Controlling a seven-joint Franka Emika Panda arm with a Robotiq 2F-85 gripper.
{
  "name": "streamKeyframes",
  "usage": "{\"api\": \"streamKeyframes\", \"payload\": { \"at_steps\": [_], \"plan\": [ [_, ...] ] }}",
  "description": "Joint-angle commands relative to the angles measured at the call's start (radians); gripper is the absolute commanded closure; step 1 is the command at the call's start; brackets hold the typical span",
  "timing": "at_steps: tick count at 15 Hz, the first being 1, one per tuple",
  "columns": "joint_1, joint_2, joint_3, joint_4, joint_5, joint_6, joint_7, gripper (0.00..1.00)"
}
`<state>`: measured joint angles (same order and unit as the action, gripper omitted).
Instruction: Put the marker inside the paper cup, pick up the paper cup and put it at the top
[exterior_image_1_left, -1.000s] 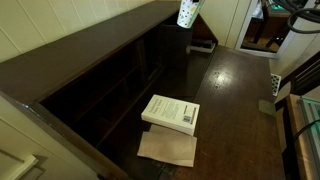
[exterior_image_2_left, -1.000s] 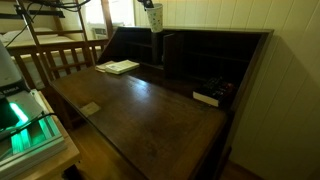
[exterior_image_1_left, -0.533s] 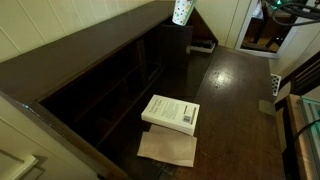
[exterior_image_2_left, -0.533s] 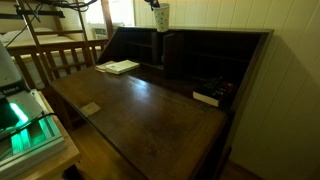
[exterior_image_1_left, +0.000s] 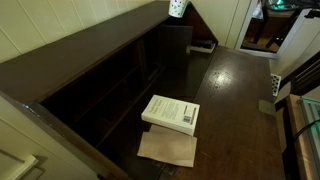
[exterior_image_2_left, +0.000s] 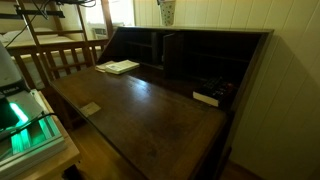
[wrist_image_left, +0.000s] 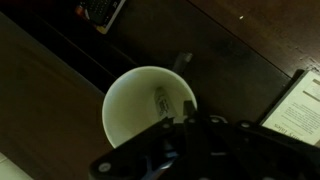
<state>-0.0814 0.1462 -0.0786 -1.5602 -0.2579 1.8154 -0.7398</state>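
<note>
I should move the paper cup over the top of the shelf unit before my gripper lets go of it, because the bottom of the cup sticks out past the shelf unit top's front edge (exterior_image_1_left: 152, 25).
The paper cup (wrist_image_left: 140, 112) fills the middle of the wrist view, seen from above, with the marker (wrist_image_left: 163, 101) standing inside it. My gripper (wrist_image_left: 165, 123) is shut on the cup's near rim. In both exterior views the cup (exterior_image_1_left: 176, 7) (exterior_image_2_left: 166, 12) hangs at the frame's upper edge, above the shelf unit. The gripper itself is cut off there. The top (exterior_image_1_left: 80, 50) (exterior_image_2_left: 220, 31) is a long dark-brown board just below and beside the cup.
A white book (exterior_image_1_left: 171, 112) (exterior_image_2_left: 120, 67) lies on the dark table over a brown sheet (exterior_image_1_left: 168, 148). Small items (exterior_image_2_left: 207, 97) sit in the open shelf. A wooden railing (exterior_image_2_left: 60, 60) and a green-lit device (exterior_image_2_left: 25, 120) stand beside the table.
The cup has risen steadily in the gripper and shifted toward the shelf's top board; it now reaches the upper edge of both exterior views.
</note>
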Motion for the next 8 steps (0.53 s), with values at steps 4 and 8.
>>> {"api": "streamKeyframes", "payload": {
  "at_steps": [4, 8],
  "plan": [
    [-0.006, 0.125, 0.013, 0.184, -0.094, -0.054, -0.228, 0.99],
    [0.000, 0.173, 0.025, 0.240, -0.128, -0.015, -0.364, 0.99]
  ]
}}
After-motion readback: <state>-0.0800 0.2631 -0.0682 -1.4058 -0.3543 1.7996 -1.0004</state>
